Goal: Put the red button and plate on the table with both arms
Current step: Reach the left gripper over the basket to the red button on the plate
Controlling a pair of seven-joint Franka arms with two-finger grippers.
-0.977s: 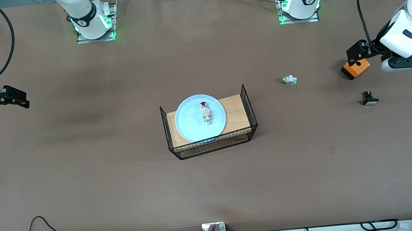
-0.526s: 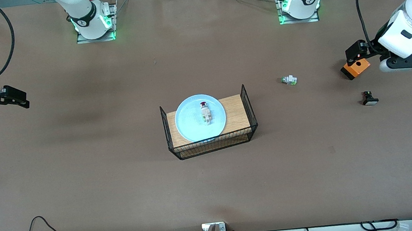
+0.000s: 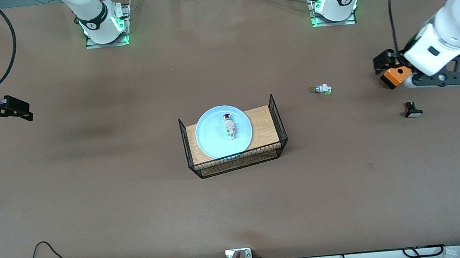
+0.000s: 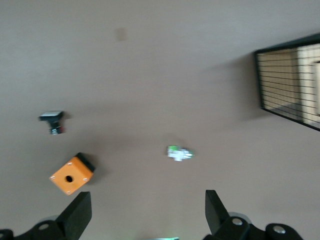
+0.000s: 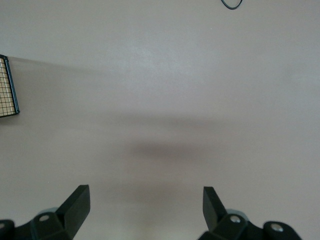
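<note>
The left gripper grabs the red button by its white body (image 3: 231,129) next, to put the button on the tabletop.
The pale blue plate (image 3: 212,136) lies on the wooden top of the wire rack (image 3: 263,128) in the middle of the brown table (image 3: 133,192). The red button (image 3: 229,125) lies on the plate, its red cap toward the robots' bases. My left gripper (image 3: 379,62) is open and empty, in the air over the table beside an orange box (image 3: 395,76); in the left wrist view the gripper (image 4: 147,212) frames a white switch with a green end. My right gripper (image 3: 20,111) is open and empty, waiting over the right arm's end of the table; it also shows in the right wrist view (image 5: 145,205).
A white switch with a green end (image 3: 322,89) lies between the rack and the orange box; it also shows in the left wrist view (image 4: 180,153). A black switch with a white cap (image 3: 412,110) lies nearer the camera than the box. Cables run along the front edge.
My left arm has swung toward the middle of the table, its gripper now partly over the orange box. The right arm, plate and button have not moved.
</note>
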